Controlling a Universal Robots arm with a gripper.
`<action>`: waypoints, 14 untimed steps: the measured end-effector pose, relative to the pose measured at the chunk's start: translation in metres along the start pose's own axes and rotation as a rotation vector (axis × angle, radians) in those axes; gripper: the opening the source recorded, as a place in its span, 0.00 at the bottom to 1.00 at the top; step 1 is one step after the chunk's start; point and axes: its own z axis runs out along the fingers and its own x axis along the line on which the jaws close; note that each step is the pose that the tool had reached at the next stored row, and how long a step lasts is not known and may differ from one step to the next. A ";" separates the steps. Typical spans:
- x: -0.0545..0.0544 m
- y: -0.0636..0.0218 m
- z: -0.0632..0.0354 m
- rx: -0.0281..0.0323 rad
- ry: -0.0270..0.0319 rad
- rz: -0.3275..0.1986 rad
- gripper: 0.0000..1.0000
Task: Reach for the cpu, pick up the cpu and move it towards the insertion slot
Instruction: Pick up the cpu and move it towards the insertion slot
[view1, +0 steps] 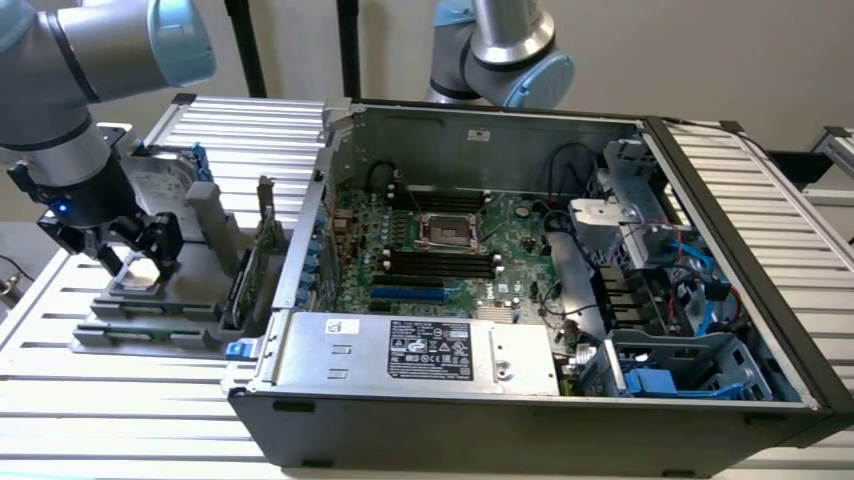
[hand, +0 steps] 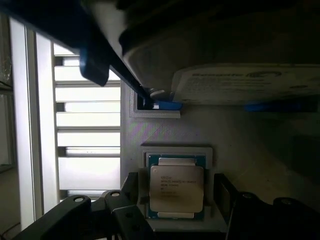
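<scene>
The holder's raised rim (hand: 177, 149) hugs the chip but is open beside two facing edges of the chip. My gripper should grab the chip by those two facing edges next.
The cpu (hand: 176, 187) is a small square chip with a silvery top, lying flat in a recess of the grey holder (hand: 250, 135). In the exterior view the cpu (view1: 139, 273) sits at the left, outside the computer case. My gripper (hand: 177, 194) is open and low over the chip, with one dark finger (hand: 134, 189) on each side of it and a gap between each finger and the chip. From outside, the gripper (view1: 138, 262) hangs straight down over the holder (view1: 147, 325). The insertion slot (view1: 447, 230) lies on the green motherboard inside the case, near the exterior view's middle.
An upright silver hard drive (view1: 160, 175) with blue rails stands just behind the gripper. Upright cards (view1: 254, 265) stand between the holder and the open case wall (view1: 314, 215). A power supply (view1: 427, 350) fills the case front. A second arm (view1: 501, 50) hangs behind the case.
</scene>
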 end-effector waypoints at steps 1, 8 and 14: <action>0.000 0.0000 0.0000 0.0001 0.0000 0.000 0.71; 0.000 0.0000 0.0000 0.0000 0.0001 0.000 0.62; 0.000 0.0000 -0.0002 0.0002 0.0008 0.000 0.62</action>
